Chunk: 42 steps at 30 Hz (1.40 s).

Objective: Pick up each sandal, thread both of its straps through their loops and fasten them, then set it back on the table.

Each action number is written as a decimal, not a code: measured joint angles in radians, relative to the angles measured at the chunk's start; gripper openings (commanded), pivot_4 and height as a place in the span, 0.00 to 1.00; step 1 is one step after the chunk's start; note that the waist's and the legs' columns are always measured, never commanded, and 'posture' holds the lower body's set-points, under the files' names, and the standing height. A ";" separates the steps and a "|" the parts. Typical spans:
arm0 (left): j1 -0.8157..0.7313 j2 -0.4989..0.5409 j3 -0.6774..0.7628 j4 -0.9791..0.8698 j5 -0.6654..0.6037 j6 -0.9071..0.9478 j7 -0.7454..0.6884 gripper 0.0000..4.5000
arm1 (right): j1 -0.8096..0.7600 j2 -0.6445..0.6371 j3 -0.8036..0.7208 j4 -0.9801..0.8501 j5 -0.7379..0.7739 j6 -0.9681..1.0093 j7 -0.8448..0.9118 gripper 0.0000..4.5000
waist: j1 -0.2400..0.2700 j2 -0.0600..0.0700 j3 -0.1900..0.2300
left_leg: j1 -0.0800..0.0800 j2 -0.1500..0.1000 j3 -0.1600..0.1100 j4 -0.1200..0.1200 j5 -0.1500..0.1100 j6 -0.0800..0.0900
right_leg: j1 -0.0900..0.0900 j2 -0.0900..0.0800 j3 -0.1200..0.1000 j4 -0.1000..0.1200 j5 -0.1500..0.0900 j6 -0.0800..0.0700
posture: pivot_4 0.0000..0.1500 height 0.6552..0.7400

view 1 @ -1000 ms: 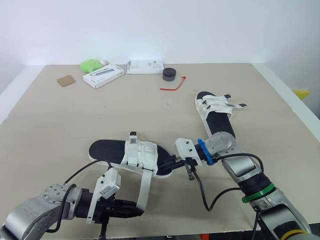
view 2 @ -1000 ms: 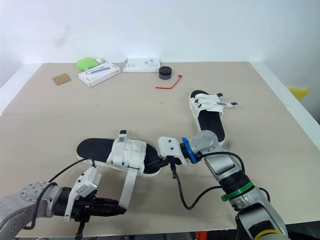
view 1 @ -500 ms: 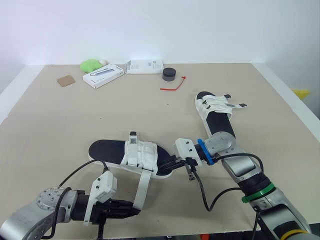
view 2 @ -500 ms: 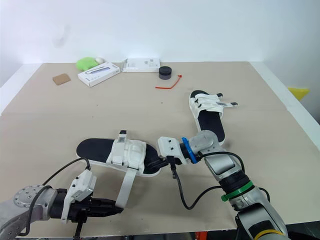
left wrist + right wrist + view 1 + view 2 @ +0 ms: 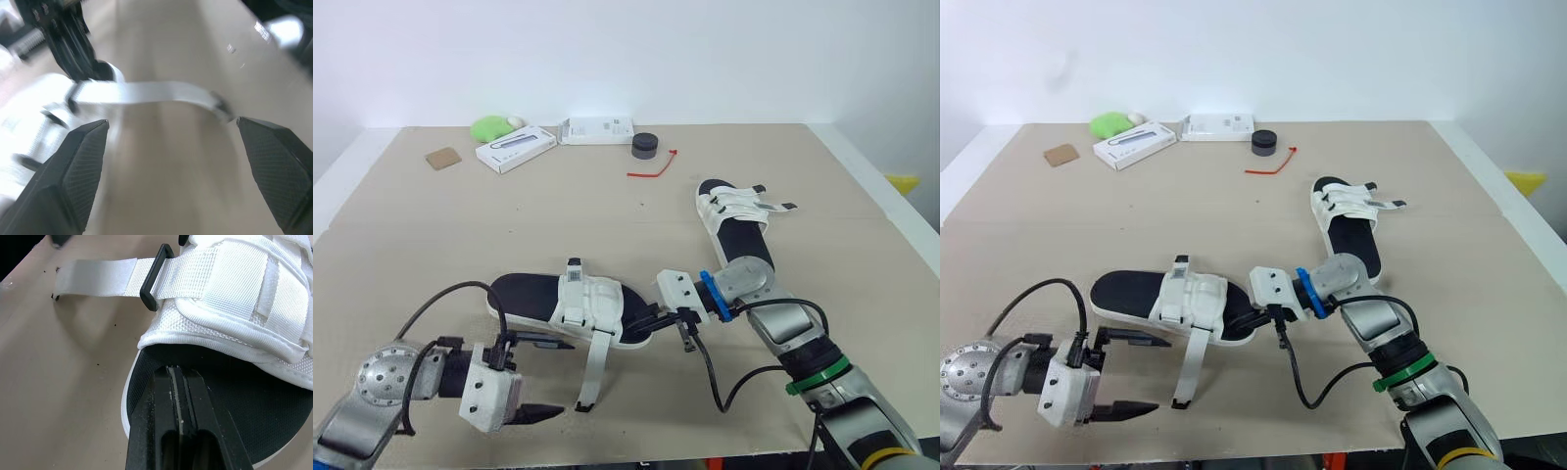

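Note:
My left gripper should next grab the front strap of the sandal (image 5: 524, 296) by its loose dark-tipped end (image 5: 585, 401) to fasten that strap.
The near sandal (image 5: 576, 305), black-soled with white straps, lies flat near the table's front. Its long loose strap (image 5: 593, 367) runs through a black loop (image 5: 155, 280) and trails toward the front edge, its end resting on the table. My left gripper (image 5: 540, 378) stands open just left of that strap end, holding nothing; in the left wrist view the strap (image 5: 146, 92) lies beyond the spread fingers (image 5: 80, 161). My right gripper (image 5: 648, 321) is shut, its tip resting on the sandal's black insole (image 5: 230, 396). A second sandal (image 5: 734, 220) lies at the right.
Along the far edge sit a green object (image 5: 491, 127), two white boxes (image 5: 516, 148) (image 5: 597, 129), a black round puck (image 5: 645, 145) and a red tie (image 5: 653, 166). A cork square (image 5: 441, 158) lies at the far left. The table's front edge (image 5: 636, 458) is close.
My left gripper let go of the strap end, opened wide and drew back to the left. The strap end dropped onto the table. The right arm and both sandals stayed put.

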<state>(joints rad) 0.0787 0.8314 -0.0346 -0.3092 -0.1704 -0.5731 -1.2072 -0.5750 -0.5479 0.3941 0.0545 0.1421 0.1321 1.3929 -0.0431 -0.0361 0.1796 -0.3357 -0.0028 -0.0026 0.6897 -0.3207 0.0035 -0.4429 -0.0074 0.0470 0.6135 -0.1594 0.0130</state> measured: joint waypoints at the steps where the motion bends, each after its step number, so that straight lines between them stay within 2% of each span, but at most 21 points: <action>1: -0.025 -0.006 -0.003 0.019 0.021 -0.064 0.004 0.98 | -0.001 0.000 0.000 0.001 0.000 0.000 0.001 0.00 | 0.000 0.000 0.000 | 0.000 0.000 0.000 0.000 0.000 0.000 | 0.000 0.000 0.000 0.000 0.000 0.000 | 1.00 1.00; 4: -0.138 -0.049 -0.016 0.106 0.130 -0.356 0.054 0.98 | -0.001 0.000 0.001 0.001 0.000 0.001 0.000 0.00 | 0.000 0.000 0.000 | 0.000 0.001 0.001 0.000 0.000 0.000 | 0.000 -0.002 0.000 -0.001 0.005 -0.006 | 1.00 1.00; 7: -0.204 -0.067 -0.055 0.173 0.197 -0.492 0.103 0.98 | 0.000 0.000 0.001 0.000 0.000 0.001 0.000 0.00 | 0.000 0.000 0.000 | 0.000 0.000 0.002 0.000 0.000 0.000 | 0.000 -0.002 0.000 0.000 0.005 -0.005 | 1.00 1.00; 11: -0.248 -0.064 -0.135 0.235 0.253 -0.572 0.142 0.98 | 0.000 0.000 0.001 0.000 0.000 0.001 -0.001 0.00 | -0.001 0.000 0.000 | 0.000 0.000 0.003 0.000 0.000 0.001 | 0.000 -0.002 0.000 -0.001 0.005 -0.004 | 1.00 1.00; 18: -0.296 -0.026 -0.235 0.268 0.271 -0.644 0.220 0.98 | 0.000 0.000 0.001 -0.001 0.000 0.001 -0.003 0.00 | 0.000 0.000 0.000 | 0.001 0.001 0.002 0.000 0.000 0.001 | 0.000 -0.001 0.000 0.000 0.004 -0.004 | 1.00 1.00; 19: -0.296 -0.020 -0.245 0.272 0.272 -0.649 0.226 0.87 | 0.000 -0.001 0.001 -0.001 0.000 0.001 -0.002 0.00 | 0.000 0.000 0.000 | 0.001 0.001 0.002 0.000 0.000 0.001 | 0.000 -0.002 0.000 0.000 0.004 -0.004 | 1.00 1.00; 20: -0.296 -0.017 -0.251 0.273 0.273 -0.652 0.234 0.83 | 0.000 -0.001 0.001 -0.001 0.000 0.001 -0.002 0.00 | 0.000 0.000 0.000 | 0.001 0.001 0.002 0.000 0.000 0.001 | 0.000 -0.002 0.000 0.000 0.005 -0.004 | 1.00 1.00; 22: -0.291 0.004 -0.282 0.273 0.283 -0.661 0.249 0.63 | 0.000 -0.002 0.001 -0.003 0.000 0.001 -0.003 0.00 | -0.001 0.000 0.000 | 0.001 0.001 0.003 0.000 0.000 0.001 | 0.000 -0.002 0.000 0.000 0.004 -0.003 | 1.00 1.00; 23: -0.285 0.017 -0.293 0.274 0.292 -0.666 0.253 0.58 | 0.002 -0.003 0.001 -0.003 0.000 0.001 -0.003 0.00 | -0.001 0.000 0.000 | 0.001 0.001 0.003 0.000 0.000 0.001 | 0.000 -0.002 0.000 0.000 0.004 -0.003 | 1.00 1.00; 24: -0.284 0.023 -0.298 0.277 0.297 -0.666 0.257 0.45 | 0.002 -0.004 0.001 -0.003 0.000 0.001 -0.003 0.00 | 0.000 0.000 0.000 | 0.001 0.001 0.003 0.000 0.000 0.001 | 0.000 -0.002 0.000 0.000 0.004 -0.003 | 1.00 1.00; 25: -0.284 0.027 -0.304 0.279 0.302 -0.665 0.264 0.39 | 0.001 -0.005 0.000 -0.003 0.000 0.001 -0.003 0.00 | 0.000 0.000 0.000 | 0.001 0.001 0.002 0.000 0.000 0.001 | 0.000 -0.002 0.000 0.000 0.004 -0.003 | 1.00 1.00; 28: -0.285 0.034 -0.313 0.279 0.310 -0.651 0.288 0.06 | 0.001 -0.005 0.000 -0.003 0.000 0.001 -0.004 0.00 | 0.000 0.000 0.000 | 0.001 0.001 0.003 0.000 0.000 0.001 | 0.000 -0.002 0.000 0.000 0.004 -0.002 | 1.00 1.00; 29: -0.286 0.038 -0.316 0.279 0.311 -0.637 0.292 0.02 | 0.001 -0.005 0.000 -0.004 0.000 0.002 -0.004 0.00 | 0.000 0.000 0.000 | 0.001 0.001 0.003 0.000 0.000 0.001 | 0.000 -0.002 0.000 0.000 0.004 -0.002 | 1.00 1.00; 34: -0.317 0.046 -0.326 0.264 0.303 -0.543 0.300 0.02 | 0.002 -0.006 0.000 -0.005 0.000 0.001 -0.003 0.00 | 0.000 0.000 0.000 | 0.001 0.001 0.003 0.000 0.000 0.001 | 0.000 -0.002 0.000 0.000 0.002 0.000 | 1.00 1.00; 42: -0.334 0.046 -0.330 0.224 0.203 -0.402 0.304 0.02 | 0.002 -0.007 0.001 -0.007 0.000 0.002 -0.003 0.00 | 0.000 0.000 0.000 | 0.001 0.001 0.002 0.000 0.000 0.001 | 0.000 -0.002 0.000 0.000 0.002 0.000 | 1.00 1.00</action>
<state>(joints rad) -0.2551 0.8776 -0.3646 -0.0850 0.0326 -0.9749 -0.9033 -0.5728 -0.5550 0.3946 0.0479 0.1417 0.1339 1.3898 -0.0429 -0.0364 0.1794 -0.3350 -0.0023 -0.0003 0.6899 -0.3210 0.0042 -0.4427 -0.0090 0.0469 0.6133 -0.1570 0.0132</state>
